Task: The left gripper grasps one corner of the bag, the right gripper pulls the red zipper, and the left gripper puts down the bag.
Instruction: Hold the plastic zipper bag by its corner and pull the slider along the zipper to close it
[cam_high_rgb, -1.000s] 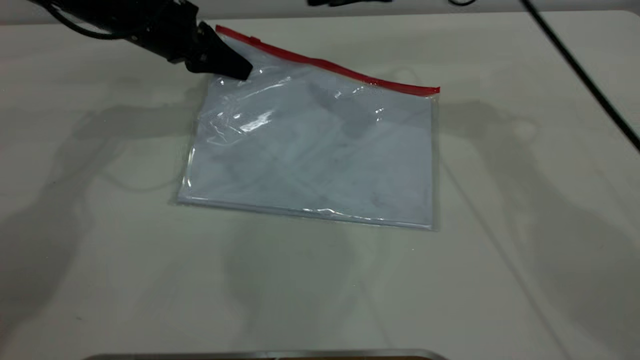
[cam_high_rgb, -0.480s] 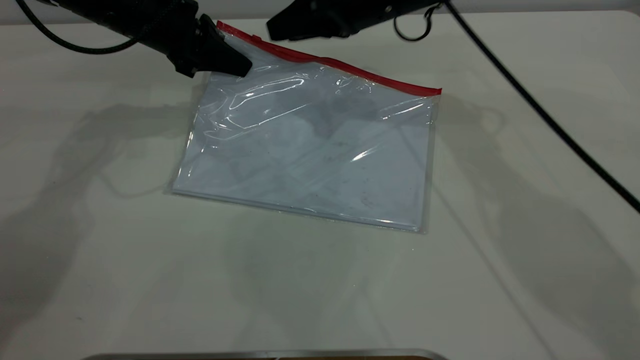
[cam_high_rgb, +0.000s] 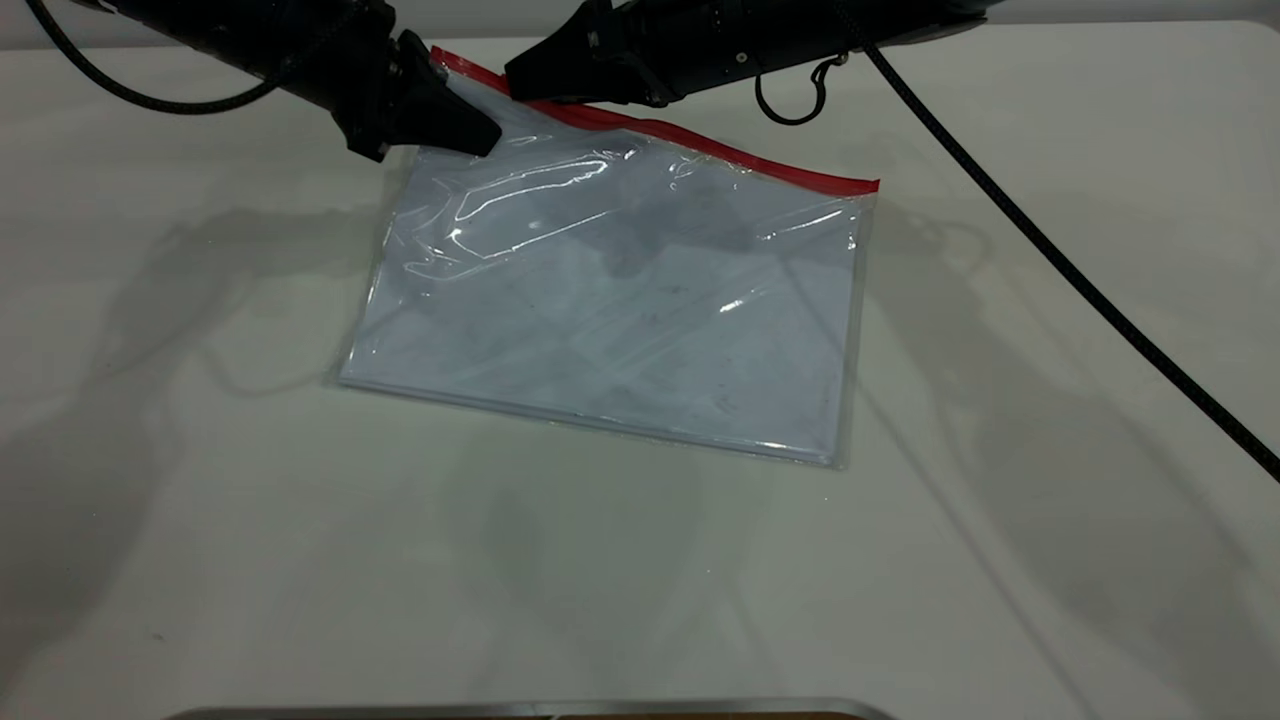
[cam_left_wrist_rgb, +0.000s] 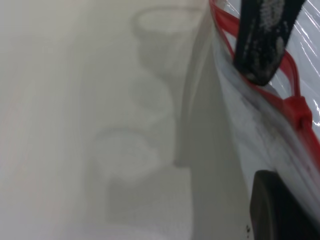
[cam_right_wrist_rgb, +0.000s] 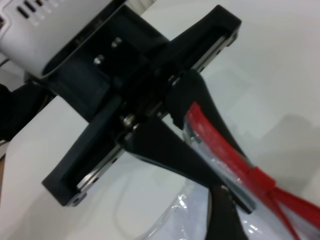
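Next, my right gripper grabs its slider tab (cam_right_wrist_rgb: 261, 179) to pull the red zipper along the bag.
The bag (cam_high_rgb: 620, 300), a clear pouch with white sheets, lies on the table with its far left corner raised. My left gripper (cam_high_rgb: 485, 140) is shut on that corner; the right wrist view shows its jaws (cam_right_wrist_rgb: 227, 167) clamped over the plastic. The red zipper (cam_high_rgb: 720, 155) edges the far side. Its slider tab shows in the left wrist view (cam_left_wrist_rgb: 300, 112) and the right wrist view (cam_right_wrist_rgb: 262, 180). My right gripper (cam_high_rgb: 515, 82) is open at the zipper's left end, over the slider. One of its fingers (cam_left_wrist_rgb: 262, 45) lies across the red strip.
The pale table (cam_high_rgb: 200, 500) carries the bag. The right arm's black cable (cam_high_rgb: 1060, 260) runs across the far right of the table, and its small wire loop (cam_high_rgb: 790, 100) hangs just behind the zipper. A metal edge (cam_high_rgb: 520, 708) lies along the front.
My right arm has come in from the upper right and reached the zipper's left end. The left gripper still holds the raised corner. The bag's near edge has shifted slightly left.
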